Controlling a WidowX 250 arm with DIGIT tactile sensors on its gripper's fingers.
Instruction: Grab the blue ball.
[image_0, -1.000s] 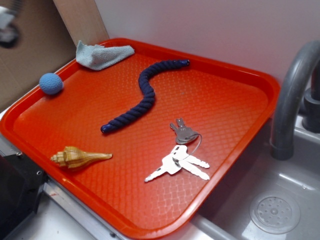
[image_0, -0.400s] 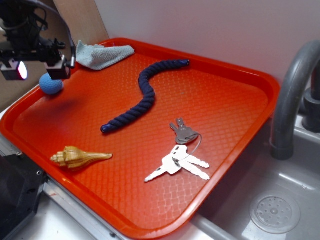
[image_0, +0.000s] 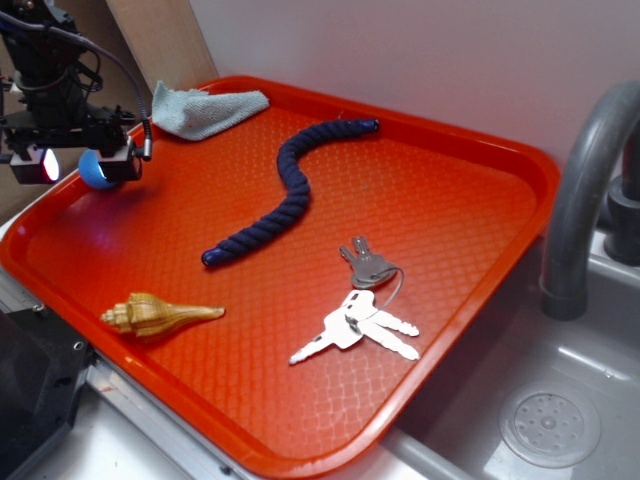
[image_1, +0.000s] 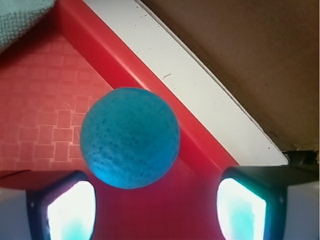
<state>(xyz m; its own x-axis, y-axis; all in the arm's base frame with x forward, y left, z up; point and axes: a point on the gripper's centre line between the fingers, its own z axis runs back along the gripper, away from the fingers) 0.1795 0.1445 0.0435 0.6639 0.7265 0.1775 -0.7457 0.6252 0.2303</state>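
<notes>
My gripper isn't ready to close on the blue ball (image_1: 129, 137) yet and needs to move about 4 cm across toward it and about 2 cm down first, as the ball is beyond my fingers with red tray (image_1: 152, 212) between them in the wrist view.
The blue ball (image_0: 96, 170) (image_1: 130, 137) rests against the left rim of the red tray (image_0: 470, 150). My gripper (image_0: 80, 165) (image_1: 156, 210) hangs close to it, open, not yet with one finger on each side. In the wrist view the ball lies just beyond the two fingertips (image_1: 70, 210), nearer the left one, with nothing pinched between them. From the exterior view the arm and fingers hide part of the ball.
On the tray lie a pale blue-grey cloth (image_0: 205, 108), a dark navy rope (image_0: 285, 195), a bunch of keys (image_0: 362, 310) and a tan seashell (image_0: 155, 315). A sink with a grey faucet (image_0: 585, 190) is to the right. A cardboard panel (image_1: 240, 55) stands beyond the tray's rim.
The gripper came into view from the upper left and has lowered near the ball, its fingers not yet straddling it. The ball has not moved.
</notes>
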